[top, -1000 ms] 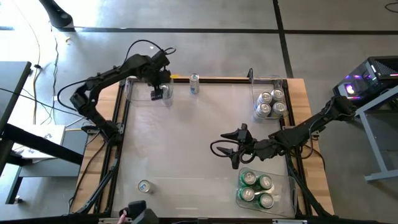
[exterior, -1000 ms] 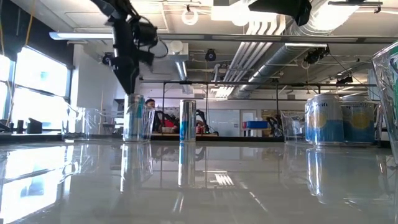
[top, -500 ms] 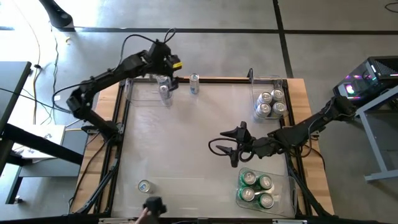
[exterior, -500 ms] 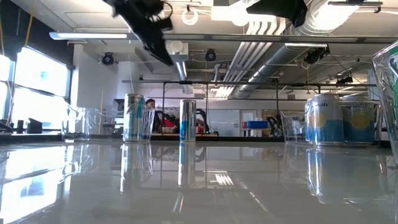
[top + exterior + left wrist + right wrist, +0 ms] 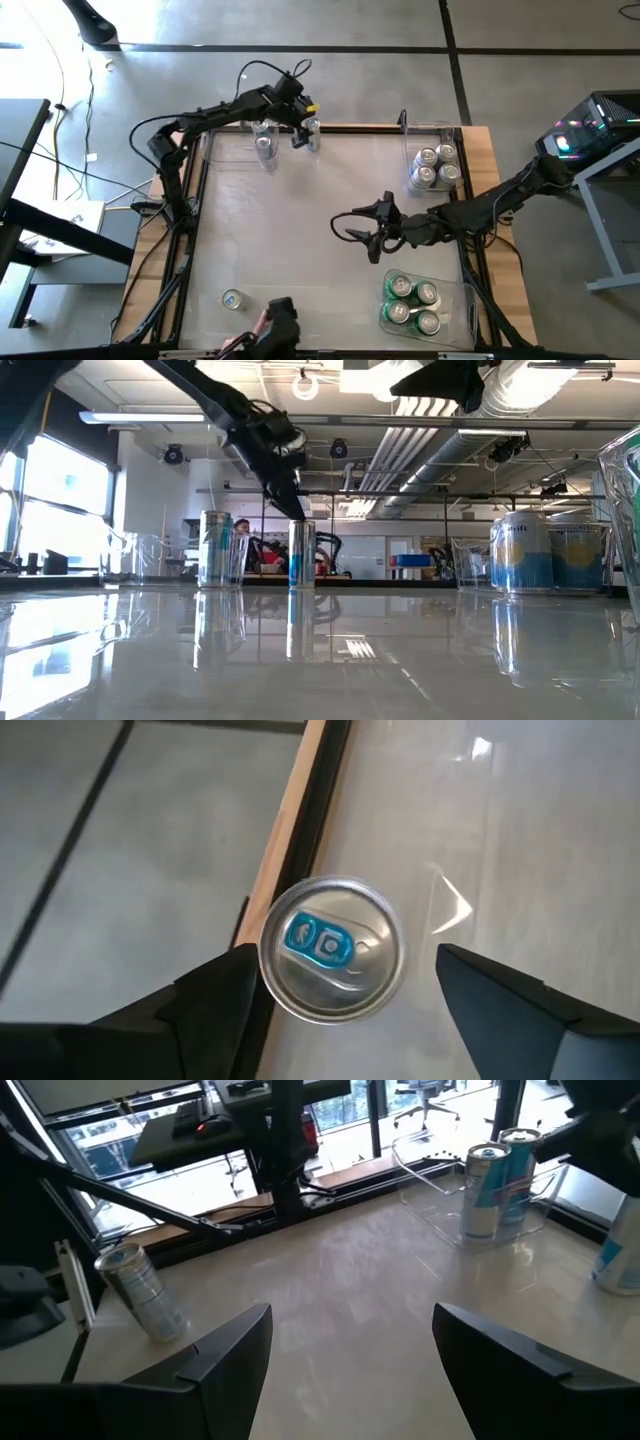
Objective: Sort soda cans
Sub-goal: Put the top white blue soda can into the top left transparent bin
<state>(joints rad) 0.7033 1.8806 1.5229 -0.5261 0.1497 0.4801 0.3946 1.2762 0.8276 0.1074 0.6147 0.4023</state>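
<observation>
I will next grab the silver-and-blue can by its top end (image 5: 313,127) with my left gripper. Then it can go into the clear bin (image 5: 235,148) with the cans like it.
A slim silver-and-blue soda can (image 5: 313,135) stands upright at the table's far edge, also in the low view (image 5: 301,553). My left gripper (image 5: 301,134) hovers over it, open. In the left wrist view (image 5: 345,956) its fingers stand on either side of the can's silver top (image 5: 333,960), apart from it. Two like cans (image 5: 497,1172) stand in the clear far-left bin (image 5: 235,148). My right gripper (image 5: 352,232) hangs open above mid-table, right of centre. One more can (image 5: 232,299) stands alone near the near-left corner.
The far-right bin (image 5: 455,135) holds several silver-topped cans (image 5: 435,166). The near-right bin (image 5: 462,312) holds several green cans (image 5: 412,300). A dark object with what looks like a hand (image 5: 275,328) shows at the near edge. A wooden rim (image 5: 360,127) frames the glossy table.
My left gripper has risen from above the far-left bin, leaving a can standing there, and swung right along the far edge to above the lone slim can, then dipped toward it. My right gripper has drifted slightly left. The dark object at the near edge has moved right.
</observation>
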